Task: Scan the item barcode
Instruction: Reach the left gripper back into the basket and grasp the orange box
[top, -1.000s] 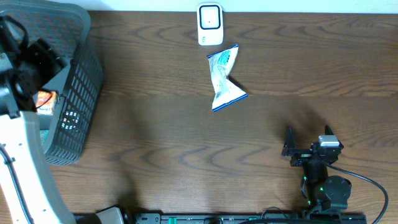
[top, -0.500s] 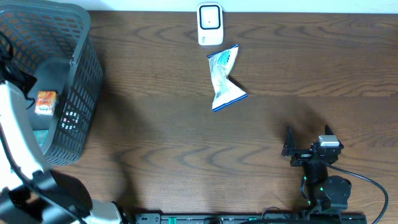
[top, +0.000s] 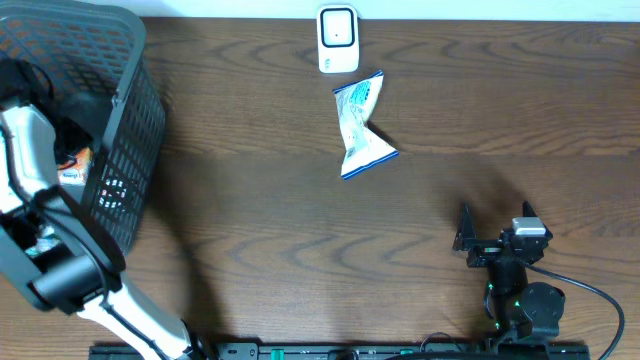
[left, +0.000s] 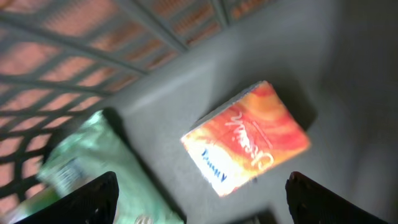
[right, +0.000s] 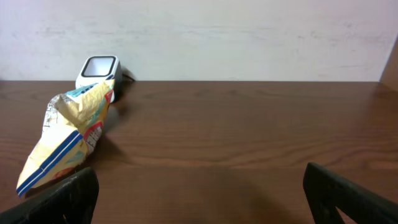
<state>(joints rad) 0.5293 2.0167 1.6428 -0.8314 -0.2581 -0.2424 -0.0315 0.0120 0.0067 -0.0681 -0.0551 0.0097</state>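
The orange box (top: 76, 160) is next for my left gripper to take by its opposite side edges, leaving the box's protruding end free to face the scanner.
The white barcode scanner (top: 338, 38) (right: 98, 70) stands at the table's far edge. A blue-and-white snack bag (top: 362, 125) (right: 67, 134) lies just in front of it. My left gripper (left: 199, 200) is open inside the dark mesh basket (top: 125, 150); the overhead view does not show its fingers. It hangs over an orange box (left: 249, 140) (top: 76, 160) and a green packet (left: 81, 168), with nothing between its fingers. My right gripper (top: 496, 216) (right: 199, 200) rests open and empty at the near right, facing the snack bag and scanner.
The basket's grid walls (left: 93, 56) close in around the left gripper. My white left arm (top: 30, 160) bends over the basket's near left side. A black cable (top: 590, 295) trails from the right arm's base.
The left arm has swung from the basket's upper left corner down along its near left side, and its jaws have opened a little wider. The right arm, bag and scanner have not moved.
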